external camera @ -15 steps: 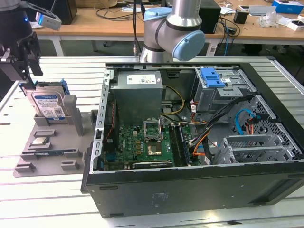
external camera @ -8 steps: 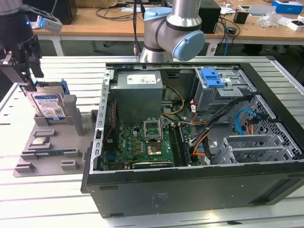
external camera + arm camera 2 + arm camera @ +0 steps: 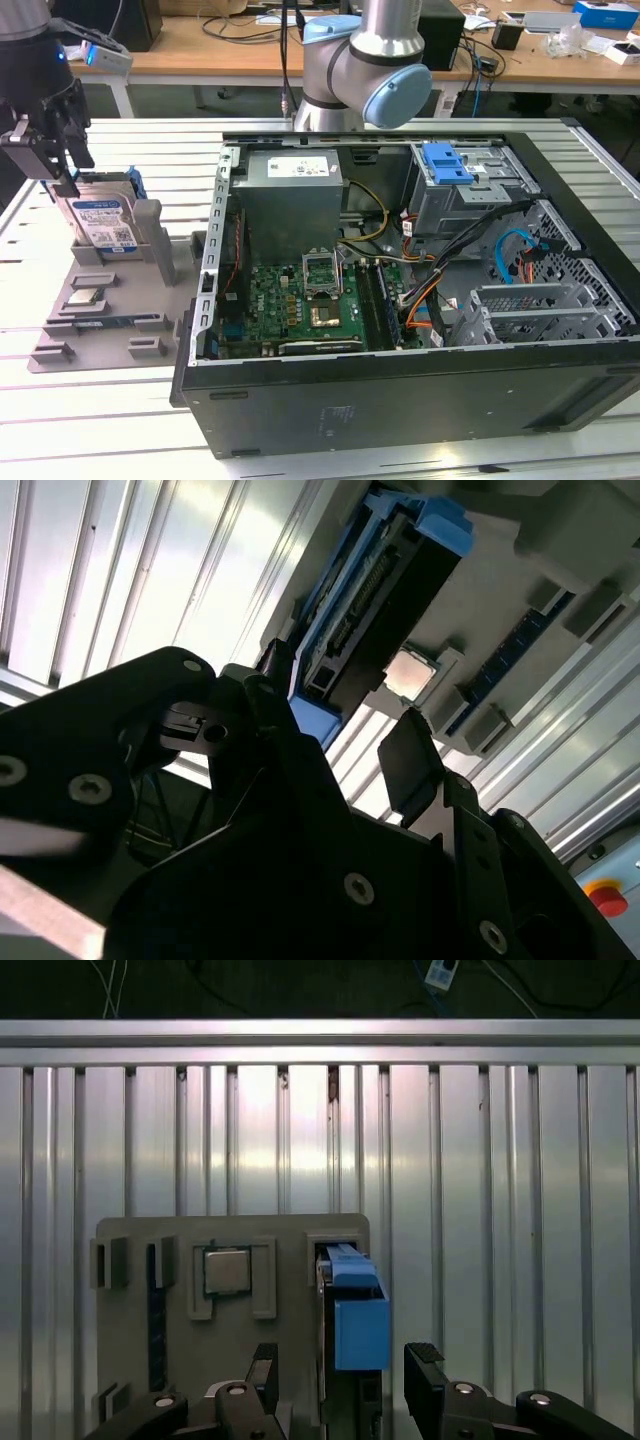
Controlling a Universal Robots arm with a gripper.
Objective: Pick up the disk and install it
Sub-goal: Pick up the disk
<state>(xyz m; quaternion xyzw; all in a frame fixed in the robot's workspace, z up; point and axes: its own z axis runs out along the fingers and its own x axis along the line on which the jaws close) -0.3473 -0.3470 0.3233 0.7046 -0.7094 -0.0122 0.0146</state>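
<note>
The blue carrier shows between my fingers, but they are still too high over it, so closing now would miss. My gripper needs to lower first, then close on the blue carrier.
The disk point(image 3: 103, 218) stands on edge in a slot of the grey holder point(image 3: 150, 250) at the exterior view's left. It is a silver drive with a white-and-blue label in a blue carrier. My gripper point(image 3: 72, 175) hangs just above it, open. In both wrist views the two black fingers point(image 3: 425, 1375) straddle the disk's blue carrier point(image 3: 358, 1325) with a gap on each side, touching nothing. The second wrist view shows the disk point(image 3: 375, 590) edge-on beyond my gripper point(image 3: 340, 720).
A small square CPU chip point(image 3: 88, 296) lies in the grey holder beside the disk. The open computer case point(image 3: 400, 300) fills the exterior view's right, with a motherboard point(image 3: 300, 300) and a drive bay carrying a blue bracket point(image 3: 446, 162). The arm's base point(image 3: 360, 60) stands behind the case.
</note>
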